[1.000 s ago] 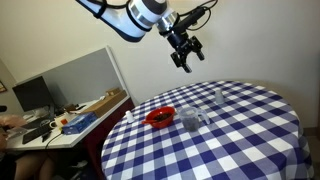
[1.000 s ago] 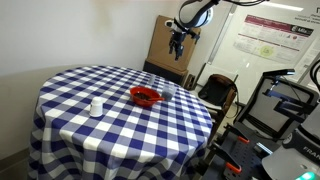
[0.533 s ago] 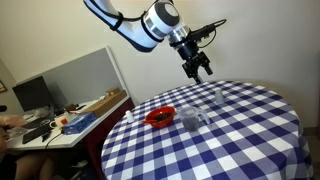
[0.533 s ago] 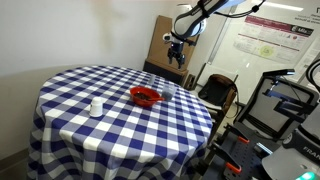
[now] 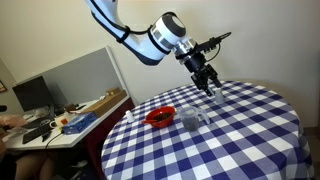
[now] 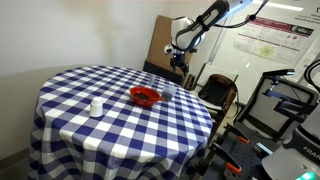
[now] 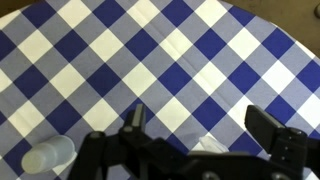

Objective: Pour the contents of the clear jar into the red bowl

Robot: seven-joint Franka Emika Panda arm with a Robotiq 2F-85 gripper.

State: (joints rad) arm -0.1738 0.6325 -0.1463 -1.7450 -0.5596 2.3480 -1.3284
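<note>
The clear jar's opening should stay free to pour, so my gripper will next grab the jar by its handle, on the side away from the red bowl [image 5: 160, 116].
The red bowl [image 5: 160, 116] sits on the blue-and-white checked table, and also shows in an exterior view [image 6: 146, 96]. The clear jar [image 5: 190, 119] stands just beside the bowl, greyish and see-through. My gripper [image 5: 208, 82] hangs open and empty low over the table, beyond the jar and apart from it; it shows in an exterior view [image 6: 178, 63] too. In the wrist view the gripper [image 7: 205, 128] is spread wide over the cloth. A pale cylinder [image 7: 48, 158] at the lower left is a small cup, not the jar.
A small clear object [image 7: 205, 147] shows partly under the gripper body. A small white cup [image 6: 96, 106] stands on the table's other side. A desk with clutter [image 5: 70, 115] and a chair [image 6: 218, 92] stand beside the round table.
My gripper has come down from high above the table and moved sideways, ending low over the cloth past the jar. Bowl and jar have not moved.
</note>
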